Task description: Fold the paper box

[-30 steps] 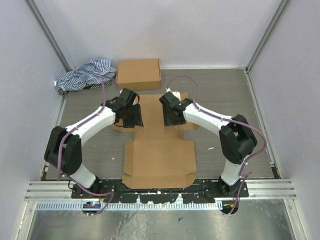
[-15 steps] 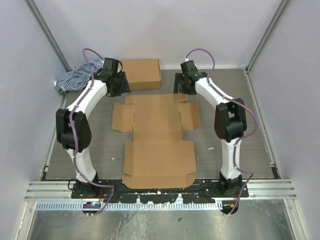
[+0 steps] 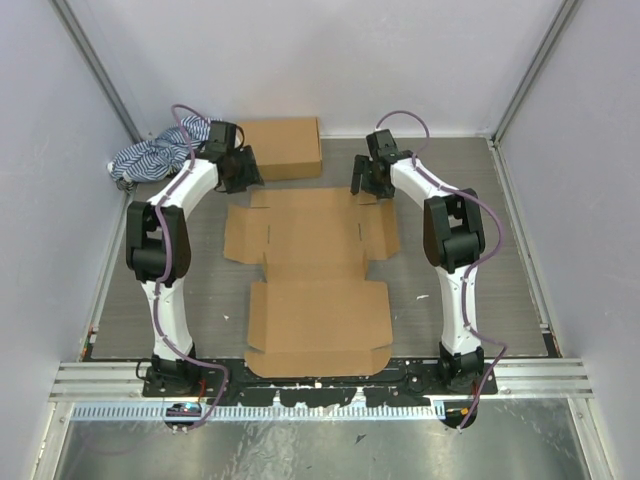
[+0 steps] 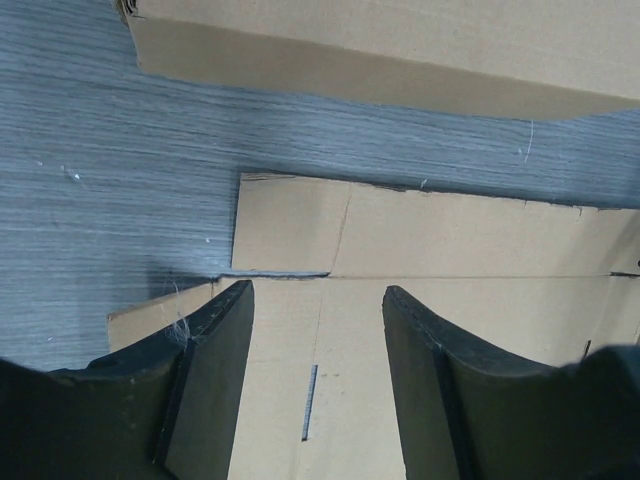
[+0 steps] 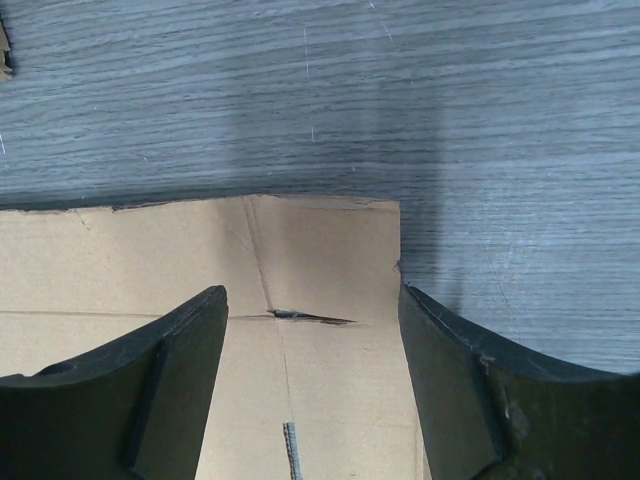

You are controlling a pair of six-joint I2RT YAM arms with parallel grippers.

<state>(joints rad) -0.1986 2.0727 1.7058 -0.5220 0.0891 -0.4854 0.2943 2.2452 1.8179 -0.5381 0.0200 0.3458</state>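
Observation:
I should next use my right gripper to pinch the paper box's small far corner flap beyond its crease [image 3: 368, 198] [image 5: 334, 256], so that I can fold it upright along that crease.
The paper box [image 3: 315, 275] is a flat, unfolded brown cardboard blank lying in the middle of the grey table. Its far edge shows in both wrist views, as flaps with creases and slits [image 4: 420, 250] [image 5: 300, 280]. My left gripper [image 3: 240, 172] hovers over the blank's far left corner, jaws open, nothing between them [image 4: 318, 300]. Over the far right corner hangs my right gripper [image 3: 366, 185], also open and empty [image 5: 312, 300]. Both arms are stretched far out.
A closed brown cardboard box [image 3: 278, 147] stands at the back of the table, just beyond the blank; its side shows in the left wrist view [image 4: 380, 60]. A striped blue-white cloth [image 3: 160, 152] lies bunched in the back left corner. White walls enclose the table.
A second ago both grippers were low over the blank's middle flaps. They have since swung outward and to the far corners, and the blank now lies uncovered and flat.

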